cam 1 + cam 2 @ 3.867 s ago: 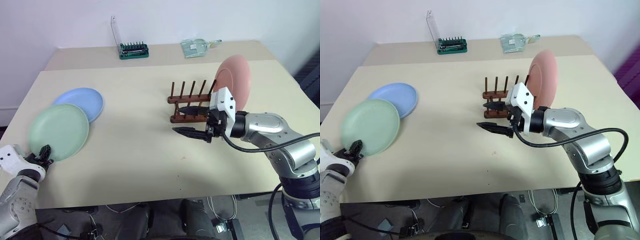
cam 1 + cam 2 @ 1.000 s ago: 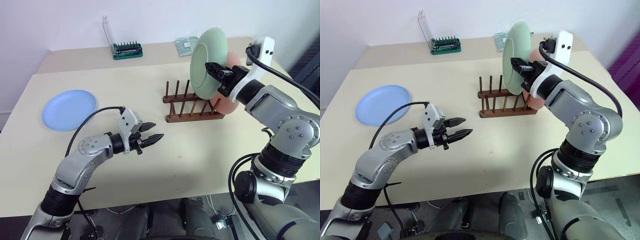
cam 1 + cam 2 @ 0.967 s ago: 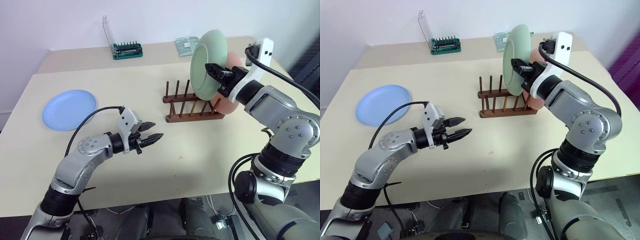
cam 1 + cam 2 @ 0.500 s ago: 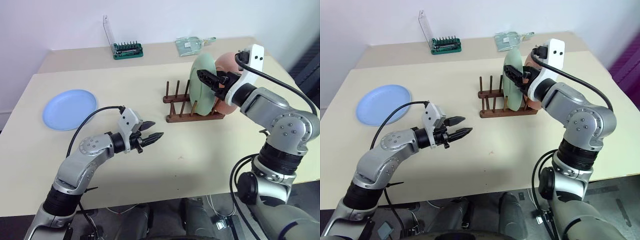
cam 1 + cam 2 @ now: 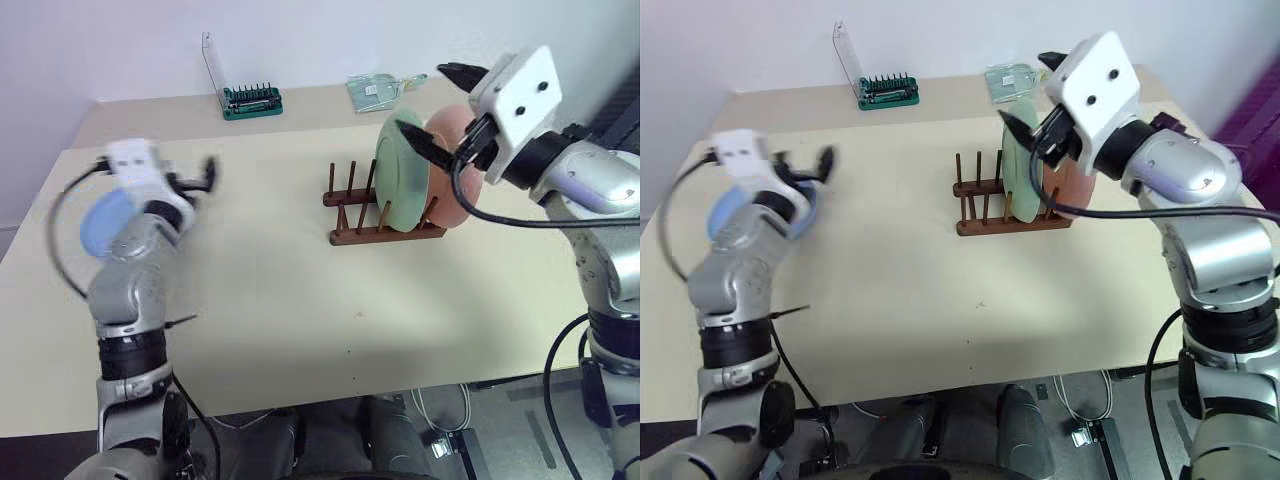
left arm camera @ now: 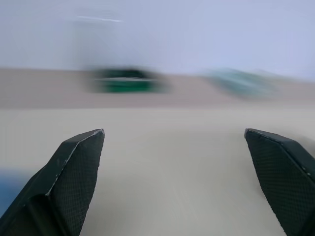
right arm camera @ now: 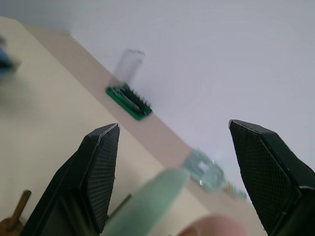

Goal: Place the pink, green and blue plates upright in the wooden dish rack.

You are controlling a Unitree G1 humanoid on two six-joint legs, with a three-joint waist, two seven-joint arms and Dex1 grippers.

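I should pinch the blue plate by its thin rim (image 5: 94,251) with my left gripper next, because its broad side (image 5: 108,220) is wider than the fingers can span.
The green plate (image 5: 403,172) stands upright between the pegs of the wooden dish rack (image 5: 385,235), with the pink plate (image 5: 455,185) upright just behind it. My right gripper (image 5: 445,108) hovers open above the green plate's rim and touches nothing. In the right wrist view the green rim (image 7: 147,206) and the pink plate (image 7: 216,228) lie below the spread fingers. The blue plate (image 5: 100,225) lies flat at the table's left, partly hidden behind my left arm. My left gripper (image 5: 195,172) is raised just right of it, blurred, open and empty (image 6: 173,132).
A green holder of screwdriver bits (image 5: 252,101) with a clear upright lid and a small clear teal dustpan (image 5: 378,90) sit along the back of the table. Bare tabletop (image 5: 270,270) stretches between the blue plate and the rack.
My right gripper let go of the green plate, now standing in the rack, then rose and rolled. My left arm swung up and left toward the blue plate and opened wider.
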